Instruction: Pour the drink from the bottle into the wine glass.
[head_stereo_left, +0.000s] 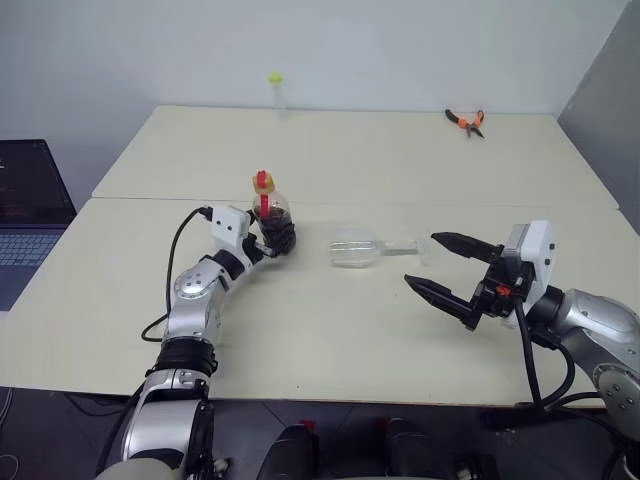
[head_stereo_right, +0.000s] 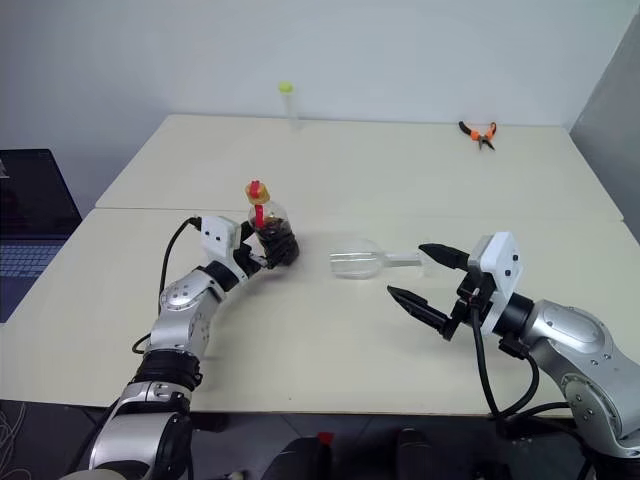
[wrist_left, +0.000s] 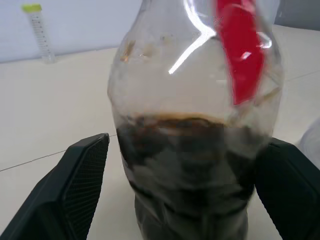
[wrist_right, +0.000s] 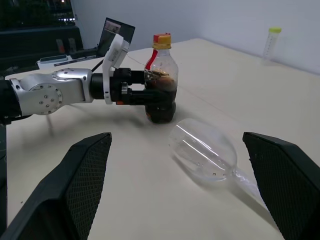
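The left gripper will next grab the bottle by its narrower waist, where the dark drink shows, in order to pour, because the bottle's upper body bulges out wide.
The bottle stands upright on the table, with a yellow cap and a red label strip. The dark drink fills its lower half. My left gripper is open, one finger on each side of the bottle's body; a thin gap shows beside one finger. The wine glass lies on its side at mid-table, bowl toward the bottle and stem toward my right gripper. That gripper hovers open just past the glass's foot, holding nothing.
A thin clear tube with a yellow-green cap stands at the table's far edge. Orange-handled pliers lie at the far right. A laptop sits off the left side. A seam crosses the tabletop behind the bottle.
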